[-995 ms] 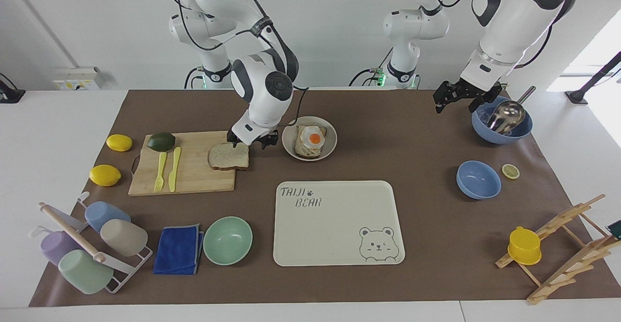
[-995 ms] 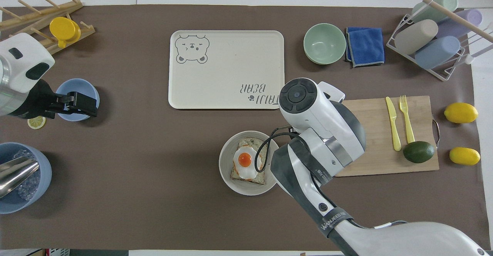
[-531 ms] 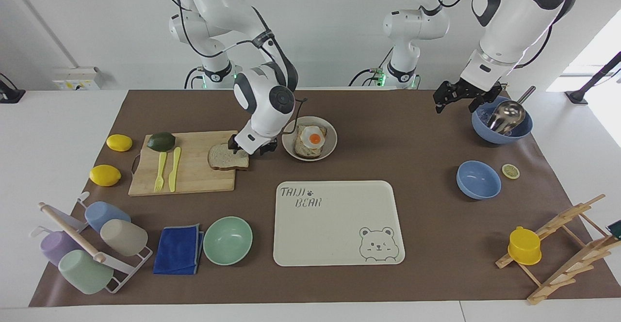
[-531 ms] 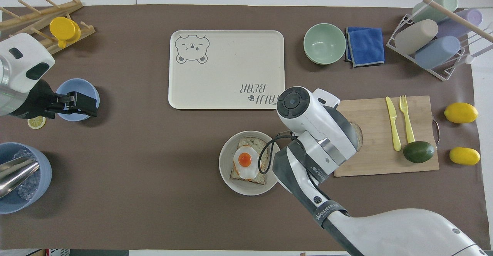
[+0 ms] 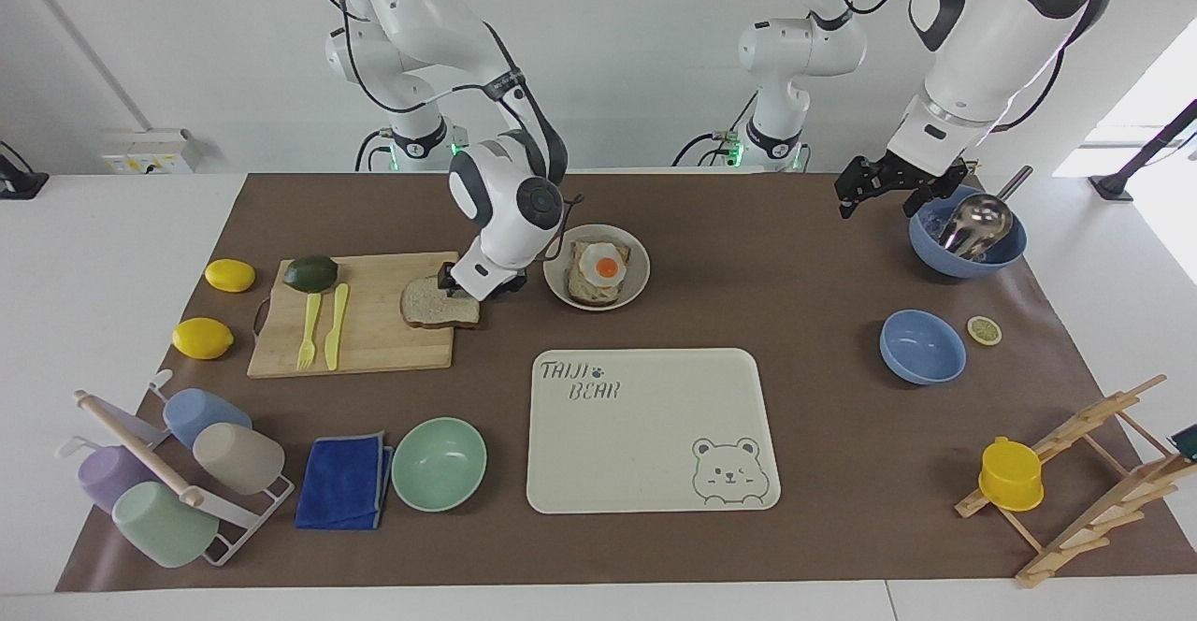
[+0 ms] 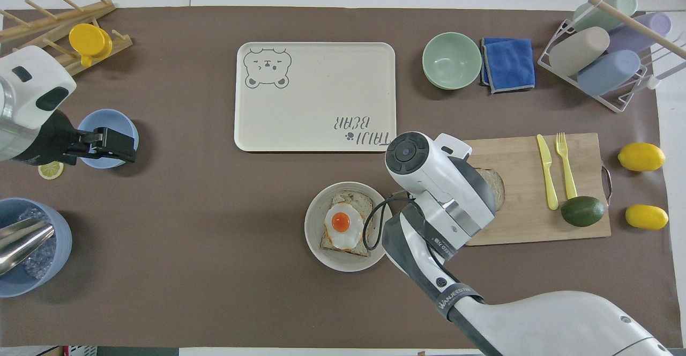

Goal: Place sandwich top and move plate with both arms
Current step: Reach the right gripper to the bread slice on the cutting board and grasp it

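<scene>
I need to pick up the bread slice by its raised crust edge with my right gripper next. Then it can top the fried egg sandwich on the plate (image 6: 344,224).
The sandwich top (image 5: 433,306), a pale bread slice with a brown crust, lies on the wooden cutting board (image 5: 374,340); its edge also shows in the overhead view (image 6: 497,188). My right gripper (image 5: 479,286) is open and low at the slice's end nearest the plate; its wrist hides it in the overhead view. The beige-grey plate (image 5: 559,292) stands beside the board and holds a toast slice with a fried egg (image 5: 606,267). The plate's rim also shows in the overhead view (image 6: 313,238). My left gripper (image 5: 877,205) is open and waits in the air over the small blue bowl (image 6: 94,125).
A yellow fork and knife (image 5: 321,326) and an avocado (image 5: 310,273) lie on the board, two lemons (image 5: 217,306) beside it. The cream bear tray (image 5: 652,431), mint bowl (image 5: 439,463), blue cloth (image 5: 344,481), cup rack (image 5: 173,476), ladle bowl (image 5: 968,238) and wooden rack (image 5: 1085,471) stand around.
My right gripper has come down from above the bread to its end by the plate. The left arm has not moved.
</scene>
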